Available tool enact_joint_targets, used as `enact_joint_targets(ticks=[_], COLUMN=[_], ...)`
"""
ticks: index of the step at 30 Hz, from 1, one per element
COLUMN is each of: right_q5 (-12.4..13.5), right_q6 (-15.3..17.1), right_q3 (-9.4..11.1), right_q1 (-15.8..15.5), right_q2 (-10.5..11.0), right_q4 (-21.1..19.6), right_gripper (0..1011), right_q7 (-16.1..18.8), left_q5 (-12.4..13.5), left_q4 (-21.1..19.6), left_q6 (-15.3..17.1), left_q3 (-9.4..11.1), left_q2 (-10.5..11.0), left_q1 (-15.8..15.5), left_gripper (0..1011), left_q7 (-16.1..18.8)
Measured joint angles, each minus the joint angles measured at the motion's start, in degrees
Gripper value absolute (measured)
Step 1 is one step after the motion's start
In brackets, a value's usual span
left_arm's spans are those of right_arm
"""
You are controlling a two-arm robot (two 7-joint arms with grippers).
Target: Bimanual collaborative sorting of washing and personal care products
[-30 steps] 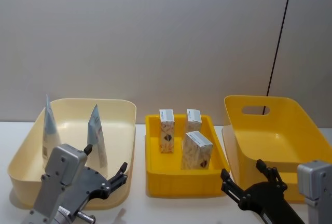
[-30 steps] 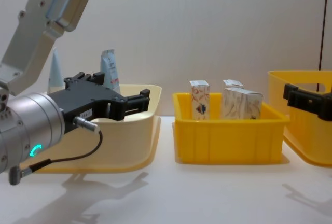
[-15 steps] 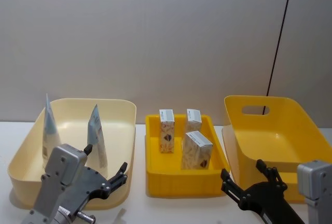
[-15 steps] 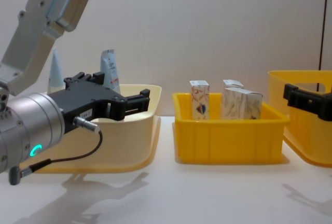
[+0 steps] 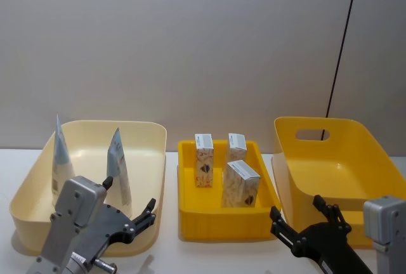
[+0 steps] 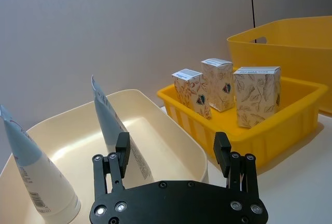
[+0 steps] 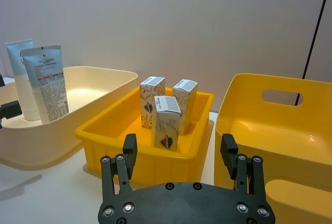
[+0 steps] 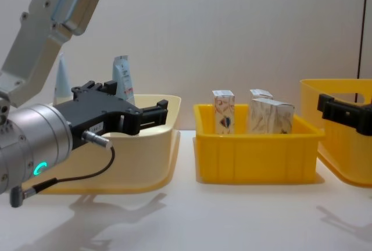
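Note:
Next, the left gripper grabs the nearer tube by its flattened upper half (image 5: 117, 153) (image 7: 44, 69), since the cream bin's sides rise around the tube's lower end.
Two pale blue-and-white tubes (image 5: 60, 160) (image 5: 118, 166) stand upright in the cream bin (image 5: 95, 123) on the left. Three marbled cream cartons (image 5: 204, 151) (image 5: 236, 146) (image 5: 240, 184) stand in the small yellow bin (image 5: 222, 223) in the middle. My left gripper (image 5: 147, 214) hovers open and holds nothing at the cream bin's near right corner; the left wrist view has the nearer tube (image 6: 111, 125) just beyond it. Low at the front, my right gripper (image 5: 297, 214) is open, holds nothing, and sits before the gap between the two yellow bins.
A large yellow bin (image 5: 330, 166) with a handle slot sits on the right, nothing inside it. The three bins stand side by side along the white table, close to a grey wall. Bare table lies in front of the bins.

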Motion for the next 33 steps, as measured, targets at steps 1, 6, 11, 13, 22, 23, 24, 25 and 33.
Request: enact_joint_targets(ticks=[1,6,11,13,22,23,24,25,33], right_q5=[0.0,0.0,0.0,0.0,0.0,0.0,0.0,0.0,0.0], right_q6=[0.0,0.0,0.0,0.0,0.0,0.0,0.0,0.0,0.0], right_q3=[0.0,0.0,0.0,0.0,0.0,0.0,0.0,0.0,0.0], right_q1=[0.0,0.0,0.0,0.0,0.0,0.0,0.0,0.0,0.0], right_q2=[0.0,0.0,0.0,0.0,0.0,0.0,0.0,0.0,0.0], right_q4=[0.0,0.0,0.0,0.0,0.0,0.0,0.0,0.0,0.0], right_gripper=[1001,1001,1001,1001,1001,1001,1001,1001,1001], right_q7=[0.0,0.0,0.0,0.0,0.0,0.0,0.0,0.0,0.0], left_q5=[0.0,0.0,0.0,0.0,0.0,0.0,0.0,0.0,0.0], left_q4=[0.0,0.0,0.0,0.0,0.0,0.0,0.0,0.0,0.0], left_q6=[0.0,0.0,0.0,0.0,0.0,0.0,0.0,0.0,0.0], left_q3=[0.0,0.0,0.0,0.0,0.0,0.0,0.0,0.0,-0.1], left_q2=[0.0,0.0,0.0,0.0,0.0,0.0,0.0,0.0,0.0], left_q1=[0.0,0.0,0.0,0.0,0.0,0.0,0.0,0.0,0.0], left_gripper=[1003,1003,1003,1003,1003,1003,1003,1003,1003], left_q7=[0.0,0.0,0.0,0.0,0.0,0.0,0.0,0.0,0.0])
